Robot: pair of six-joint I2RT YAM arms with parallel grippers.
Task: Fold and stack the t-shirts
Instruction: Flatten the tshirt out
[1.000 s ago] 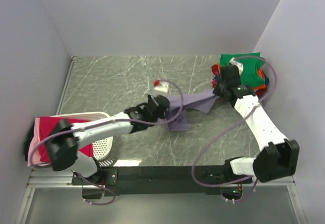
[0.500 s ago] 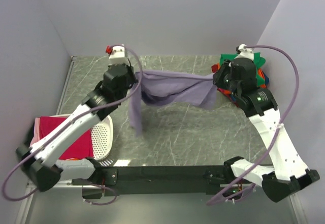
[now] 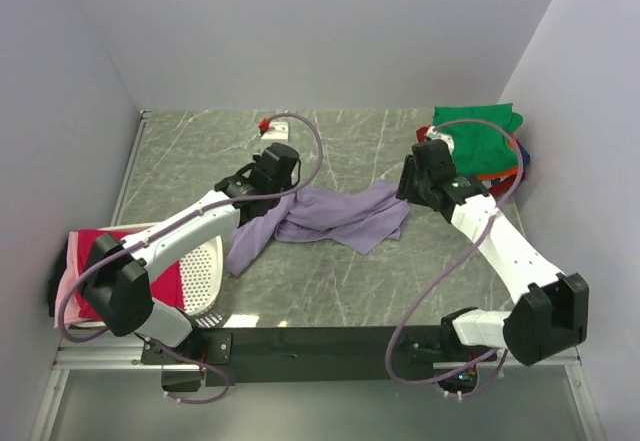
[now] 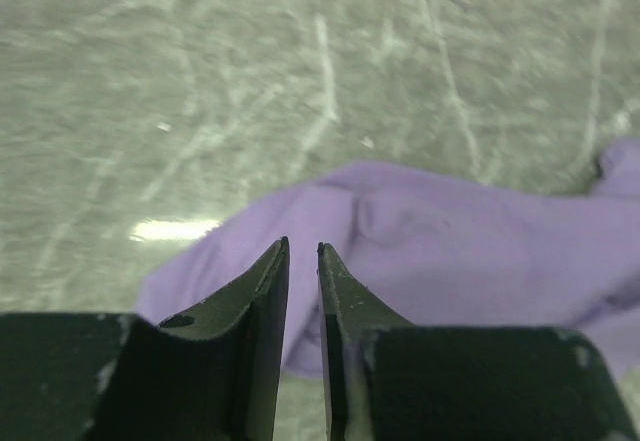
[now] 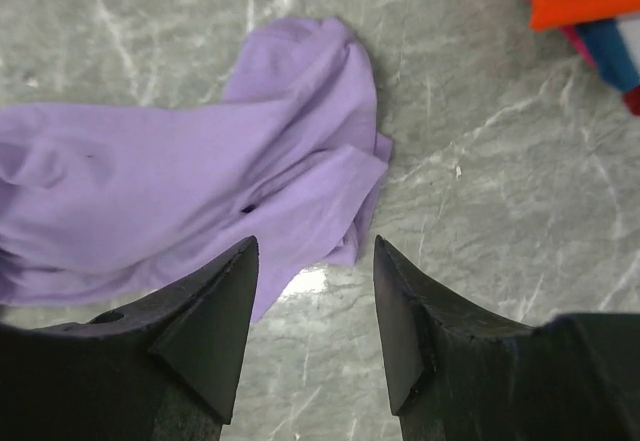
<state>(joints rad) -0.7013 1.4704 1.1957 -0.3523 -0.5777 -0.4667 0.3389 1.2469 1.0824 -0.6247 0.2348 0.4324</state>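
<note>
The robot's right gripper will next grab the loose edge nearest the folded stack, so that the robot can spread the lavender-purple t-shirt open for folding.
A lavender-purple t-shirt lies crumpled on the grey marble table, spread between the two arms. My left gripper hovers over its left end. In the left wrist view this gripper shows a narrow gap with nothing in it, the t-shirt below. My right gripper is at the shirt's right end. In the right wrist view it stands partly open and empty above the shirt's edge. A stack of folded t-shirts, green on top, sits at the back right.
A white perforated basket stands at the near left, with a magenta-red shirt and a pink one draped over its left side. Walls close off the table on the left, back and right. The stack's orange and blue edges show in the right wrist view.
Half a second ago both grippers held the lavender shirt stretched in the air. Both have opened and let go, the shirt has dropped to the table, and both arms have moved down.
</note>
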